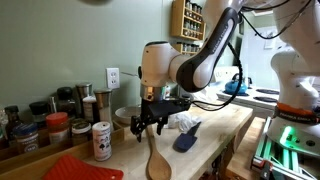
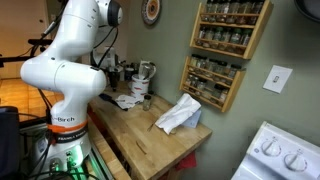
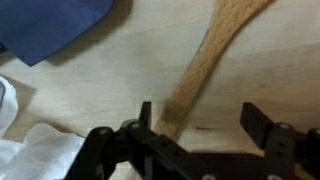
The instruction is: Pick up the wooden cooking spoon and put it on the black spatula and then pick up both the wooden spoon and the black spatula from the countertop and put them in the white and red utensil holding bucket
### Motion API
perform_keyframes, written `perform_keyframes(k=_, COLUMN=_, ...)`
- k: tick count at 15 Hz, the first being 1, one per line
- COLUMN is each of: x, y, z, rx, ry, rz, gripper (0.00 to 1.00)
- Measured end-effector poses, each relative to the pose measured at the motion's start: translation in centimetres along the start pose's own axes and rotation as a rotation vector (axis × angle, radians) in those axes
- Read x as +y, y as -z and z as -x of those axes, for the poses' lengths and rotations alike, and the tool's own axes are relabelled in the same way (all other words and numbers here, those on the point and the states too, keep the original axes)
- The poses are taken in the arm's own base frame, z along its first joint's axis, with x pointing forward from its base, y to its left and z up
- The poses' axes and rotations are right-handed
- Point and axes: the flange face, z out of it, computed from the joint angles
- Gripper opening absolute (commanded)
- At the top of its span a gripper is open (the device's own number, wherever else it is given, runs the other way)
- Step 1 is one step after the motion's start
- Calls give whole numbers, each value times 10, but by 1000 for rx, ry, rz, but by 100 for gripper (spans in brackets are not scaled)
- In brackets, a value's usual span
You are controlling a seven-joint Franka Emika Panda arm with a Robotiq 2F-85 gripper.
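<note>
My gripper will next take hold of the wooden spoon [image 1: 157, 157] across its handle, which leaves the spoon's bowl free, so that I can lay the spoon along the blue spatula.
The wooden spoon [image 1: 157, 157] lies on the wooden countertop [image 1: 215, 135], bowl toward the front. In the wrist view its handle [image 3: 205, 60] runs diagonally down between my jaws, close to the left finger. My gripper [image 3: 205, 122] is open and low over the handle, not closed on it; it also shows in an exterior view [image 1: 150, 122]. The dark spatula [image 1: 187, 136] lies just beside the spoon, and its blue-looking blade [image 3: 50, 25] fills the top left of the wrist view. The white and red bucket stands on the counter near the back wall in the second exterior view.
A white cloth [image 1: 178, 121] lies behind the spatula and shows in the wrist view [image 3: 30, 150]. Spice jars [image 1: 55, 125] and a red cloth [image 1: 80, 168] sit at one end. A wall spice rack [image 2: 225, 50] and a stove [image 2: 280, 155] are nearby.
</note>
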Motion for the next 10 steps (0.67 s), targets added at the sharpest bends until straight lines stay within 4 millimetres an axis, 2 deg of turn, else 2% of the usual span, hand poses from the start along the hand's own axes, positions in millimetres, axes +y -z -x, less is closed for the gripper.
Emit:
perform_keyframes(k=1, x=2, y=-2, z=0, rx=-3, ry=-1, rz=13, gripper=71)
perform_keyframes(k=2, x=3, y=-4, z=0, rx=-6, ry=-2, rz=24, gripper=64)
perform_keyframes(k=5, x=7, y=-11, z=-1, rx=-16, ry=-11, rz=50, gripper=38)
perform_keyframes(k=10, x=6, y=-4, z=-5, rx=-38, ry=-51, rz=46, gripper=1)
